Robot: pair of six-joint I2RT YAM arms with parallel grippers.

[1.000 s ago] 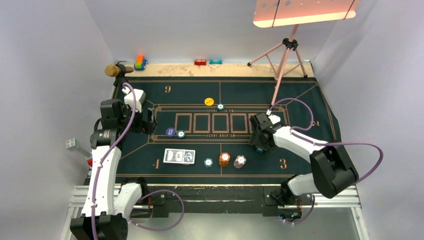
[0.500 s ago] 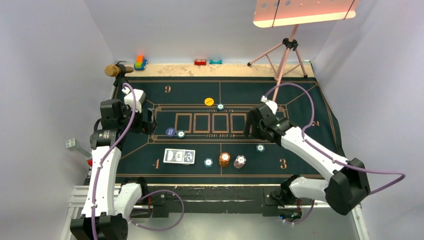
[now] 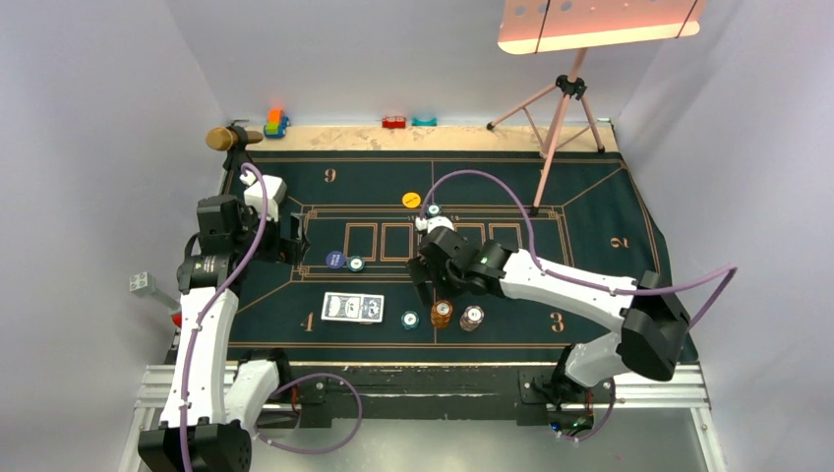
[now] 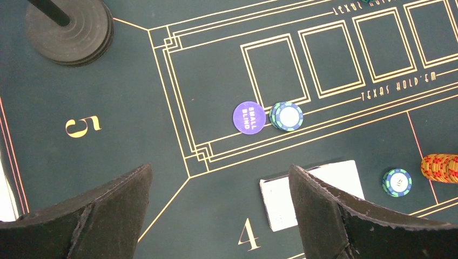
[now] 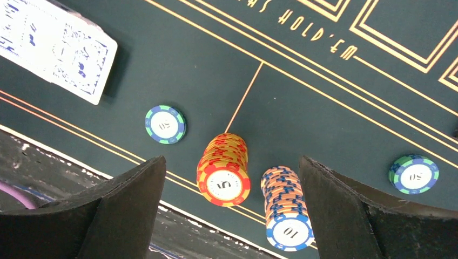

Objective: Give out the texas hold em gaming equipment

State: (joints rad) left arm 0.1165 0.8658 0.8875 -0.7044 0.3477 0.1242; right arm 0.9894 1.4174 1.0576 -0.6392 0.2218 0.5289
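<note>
I should grab the orange-red stack with my right gripper by the round sides of its top chips (image 3: 442, 309) (image 5: 223, 184). The lower chips then stay free to share.
My right gripper (image 5: 231, 162) hangs open above two chip stacks near the mat's front edge, with nothing between its fingers. These are the orange-red stack (image 5: 222, 172) (image 3: 442, 313) and the blue-and-white stack (image 5: 285, 216) (image 3: 472, 318). Single teal chips lie to either side (image 5: 165, 123) (image 5: 413, 174). The blue-backed cards (image 3: 352, 308) (image 5: 56, 46) lie to the left by the number 4. My left gripper (image 3: 295, 239) (image 4: 220, 170) is open over bare mat. Ahead of it lie the purple small-blind disc (image 4: 249, 116) and a teal chip (image 4: 286, 116). A yellow disc (image 3: 411, 200) and another teal chip (image 3: 433, 209) sit farther back.
The dark green mat (image 3: 590, 206) covers the table. A black round stand base (image 4: 69, 29) is at the mat's far left corner. A pink tripod (image 3: 561, 108) stands at the back right. Small colourful toys (image 3: 276, 123) line the back edge.
The right arm swung left from the mat's right side to above the chip stacks. Its jaws widened, and a teal chip stayed behind near the number 3. The left arm stayed still.
</note>
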